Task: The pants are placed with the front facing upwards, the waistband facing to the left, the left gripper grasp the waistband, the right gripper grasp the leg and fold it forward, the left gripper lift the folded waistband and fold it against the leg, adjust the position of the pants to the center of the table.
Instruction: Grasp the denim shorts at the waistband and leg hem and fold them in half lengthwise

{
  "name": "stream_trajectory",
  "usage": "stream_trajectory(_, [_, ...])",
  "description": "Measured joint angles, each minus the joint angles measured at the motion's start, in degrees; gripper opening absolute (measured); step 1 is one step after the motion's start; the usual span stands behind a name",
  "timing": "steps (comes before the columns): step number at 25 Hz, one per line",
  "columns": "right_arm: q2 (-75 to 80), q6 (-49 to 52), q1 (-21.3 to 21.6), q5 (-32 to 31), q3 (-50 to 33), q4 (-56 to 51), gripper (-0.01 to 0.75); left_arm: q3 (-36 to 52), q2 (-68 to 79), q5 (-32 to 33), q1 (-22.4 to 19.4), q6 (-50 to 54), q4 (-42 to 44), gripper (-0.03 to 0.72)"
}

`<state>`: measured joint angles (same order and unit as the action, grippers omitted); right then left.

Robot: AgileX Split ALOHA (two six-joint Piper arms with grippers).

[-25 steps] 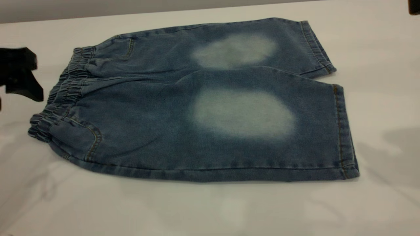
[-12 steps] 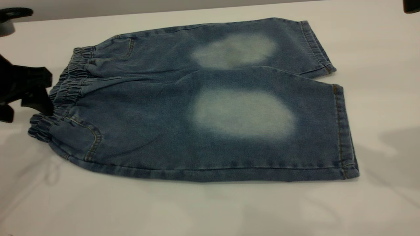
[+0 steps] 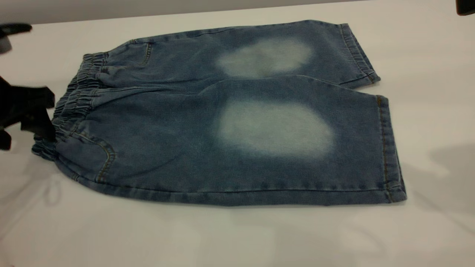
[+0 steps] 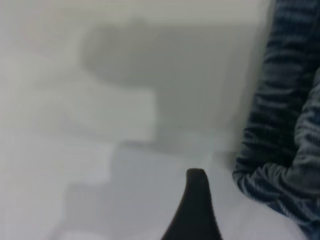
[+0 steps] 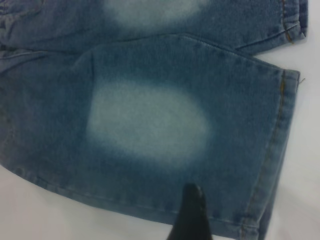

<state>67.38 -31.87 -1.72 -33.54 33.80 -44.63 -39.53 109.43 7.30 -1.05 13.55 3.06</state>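
The pants (image 3: 230, 122) will next be pinched by the waistband's end corner (image 3: 46, 143) with my left gripper, because the gathered edge stands up while the legs lie flat on the tabletop.
The blue denim pants (image 3: 230, 122) lie flat on the white table (image 3: 237, 233), front up, with a pale patch on each leg. The gathered waistband (image 3: 72, 105) points left. My left gripper (image 3: 26, 135) is low at the waistband's near end, open, one finger (image 3: 44, 122) against the gathers. In the left wrist view that black finger (image 4: 196, 205) stands over bare table beside the waistband (image 4: 280, 130). My right gripper (image 3: 465, 6) shows only as a black corner at the far right. In its wrist view the right gripper (image 5: 192, 212) hovers over the near leg (image 5: 150, 125), close to the hem (image 5: 280, 150).
Bare tabletop surrounds the pants on all sides, with the widest stretch along the front. A grey wall strip (image 3: 111, 9) runs behind the table's far edge. A dark round part of the left arm (image 3: 11, 31) sits at the upper left.
The left gripper has come in from the left and dropped forward until it reaches the waistband's near end. The pants have not moved. The right gripper's corner has barely shifted.
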Motion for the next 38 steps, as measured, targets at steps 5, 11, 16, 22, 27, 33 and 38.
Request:
stream_trajectory(5, [0.0,0.0,0.0,0.0,0.0,0.0,0.51,-0.1,3.4,-3.1,0.2,0.0,-0.1,0.547])
stream_trajectory(11, [0.0,0.0,0.0,0.0,0.0,0.0,0.51,-0.1,4.1,-5.8,0.2,0.3,-0.1,0.535])
stream_trajectory(16, [0.0,0.0,0.0,0.0,0.0,0.0,0.51,-0.1,4.2,-8.2,0.2,0.3,-0.1,0.459])
stream_trajectory(22, [0.0,0.0,0.0,0.0,0.0,-0.1,0.51,-0.1,4.2,-9.1,0.2,0.3,-0.1,0.291])
stream_trajectory(27, [0.0,0.0,0.0,0.0,0.0,-0.1,0.51,-0.1,4.1,-9.7,0.2,0.3,-0.1,0.151])
stream_trajectory(33, [0.2,0.1,0.0,-2.3,0.0,-0.2,0.51,-0.1,3.2,-9.3,0.2,0.3,-0.1,0.041])
stream_trajectory(38, [1.3,0.2,0.0,-5.2,-1.7,-1.8,0.51,-0.1,1.0,-8.9,0.2,0.3,-0.1,0.037])
